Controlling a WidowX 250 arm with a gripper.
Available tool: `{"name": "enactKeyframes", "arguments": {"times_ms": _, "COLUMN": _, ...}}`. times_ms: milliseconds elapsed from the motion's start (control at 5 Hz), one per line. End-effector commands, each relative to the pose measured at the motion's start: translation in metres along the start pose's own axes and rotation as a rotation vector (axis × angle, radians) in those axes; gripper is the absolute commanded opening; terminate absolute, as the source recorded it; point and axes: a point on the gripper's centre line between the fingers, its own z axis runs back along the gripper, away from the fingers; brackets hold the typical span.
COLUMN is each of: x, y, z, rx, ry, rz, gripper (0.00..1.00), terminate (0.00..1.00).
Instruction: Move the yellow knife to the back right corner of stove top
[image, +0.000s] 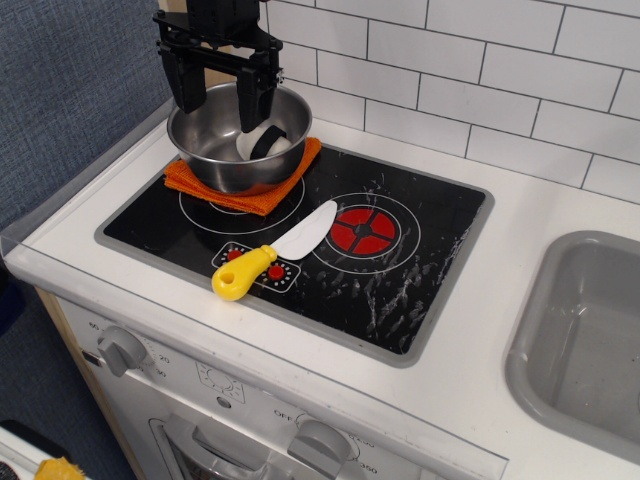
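Note:
My gripper is to grab the yellow knife by its handle next. Then my gripper is to move the knife to the stove top's back corner.
The yellow knife lies flat on the stove top, near its front middle. Its yellow handle points to the front left and its white blade points toward the red burner. My gripper is black, open and empty. It hangs at the back left, above a steel bowl, well away from the knife.
The steel bowl holds a small black and white object and sits on an orange cloth at the stove top's back left. A grey sink is at the right. White tiles form the back wall. Knobs line the front panel.

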Motion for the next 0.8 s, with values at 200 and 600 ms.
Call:
{"name": "enactKeyframes", "arguments": {"times_ms": 200, "x": -0.027, "y": -0.009, "z": 0.005, "rx": -0.019, "ry": -0.025, "rz": -0.029, "gripper": 1.0, "terminate": 0.0}}
{"name": "enactKeyframes", "arguments": {"times_ms": 600, "x": -0.059, "y": -0.032, "z": -0.02, "rx": -0.023, "ry": 0.062, "rz": -0.158, "gripper": 1.0, "terminate": 0.0}}
